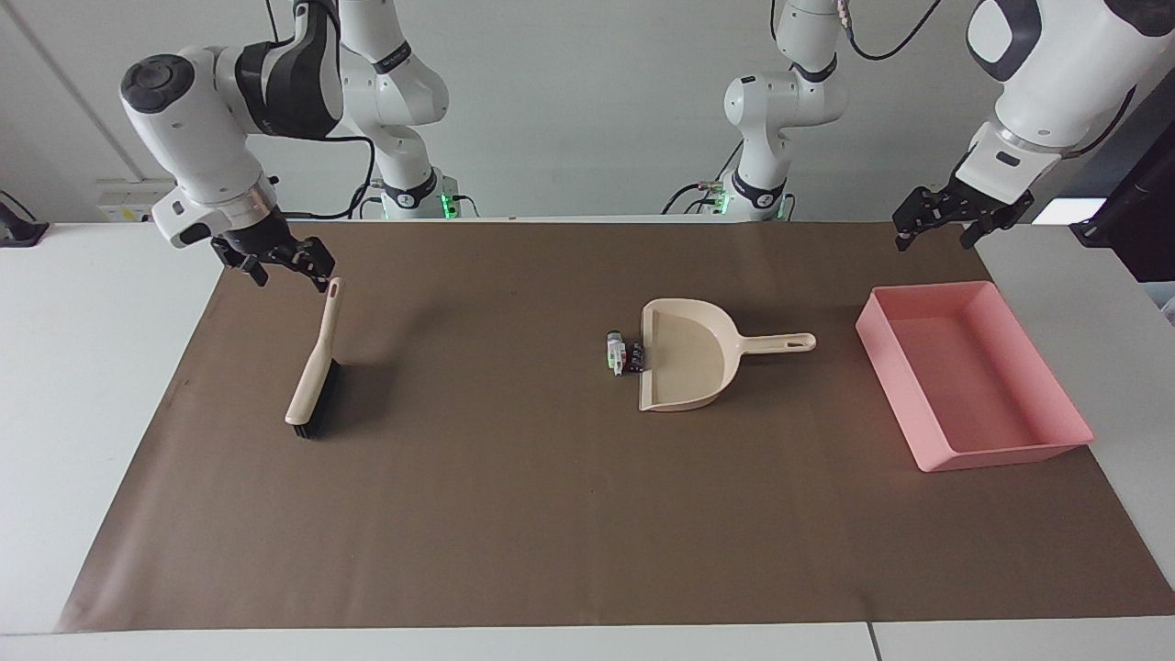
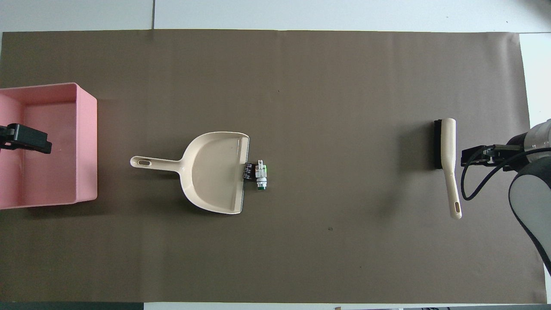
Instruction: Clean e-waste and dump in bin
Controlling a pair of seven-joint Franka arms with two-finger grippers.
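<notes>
I need to grab the brush with my right gripper next, by the handle just below the bristles, to clean the e-waste. Its bristle head [image 2: 444,144] fills one end.
The e-waste [image 1: 624,353], a whitish-green bit and small black cylinders with whitish marks, lies on the brown mat right at the open lip of a beige dustpan [image 1: 688,358]; it also shows in the overhead view [image 2: 257,172]. The bin [image 1: 1010,453], a pink tray, stands at the left arm's end and holds nothing that I can see. My right gripper [image 1: 292,274] is open and low over the mat, beside the head of a beige brush [image 1: 315,372]. My left gripper [image 1: 936,237] is open and waits in the air over the bin.
The dustpan [image 2: 215,170] has its handle toward the bin [image 2: 87,142]. The brush [image 2: 447,159] lies at the right arm's end with black bristles, its handle pointing toward the robots. A brown mat [image 1: 551,514] covers most of the white table.
</notes>
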